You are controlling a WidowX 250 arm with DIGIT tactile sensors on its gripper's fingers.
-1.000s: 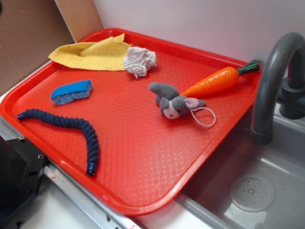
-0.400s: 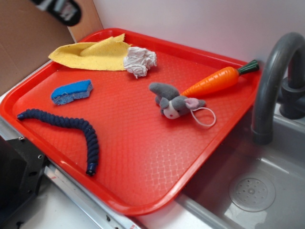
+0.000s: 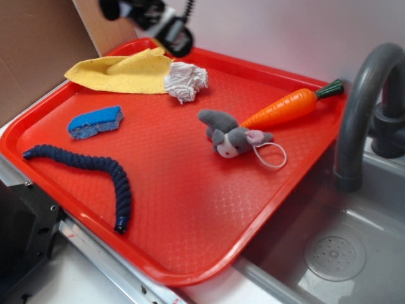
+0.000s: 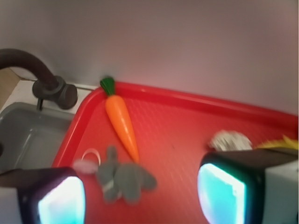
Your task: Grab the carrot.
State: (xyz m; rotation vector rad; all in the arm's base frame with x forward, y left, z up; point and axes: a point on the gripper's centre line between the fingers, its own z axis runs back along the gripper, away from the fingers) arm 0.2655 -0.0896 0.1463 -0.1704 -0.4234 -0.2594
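The gripper grabs the carrot by the middle of its orange body (image 3: 283,110) next. The bunny (image 3: 231,135) crowds the carrot's tip, and the tray's rim sits under the carrot's stem.
The orange toy carrot (image 3: 283,107) with a dark green stem lies on the red tray (image 3: 190,209) near its far right rim, tip touching a grey plush bunny (image 3: 231,135). In the wrist view the carrot (image 4: 121,119) lies ahead with the bunny (image 4: 125,179) below its tip. My gripper (image 3: 161,22) hovers blurred above the tray's far left end, well left of the carrot. In the wrist view the gripper (image 4: 140,198) is open and empty, pads (image 4: 219,196) wide apart.
On the tray lie a yellow cloth (image 3: 120,73), crumpled white paper (image 3: 185,81), a blue sponge (image 3: 95,121) and a dark blue rope (image 3: 95,174). A grey faucet (image 3: 364,107) and sink (image 3: 329,253) sit to the right. Cardboard (image 3: 38,50) stands at the back left.
My gripper has come into view from the upper left and moved right over the tray's far end. The objects on the tray have not moved.
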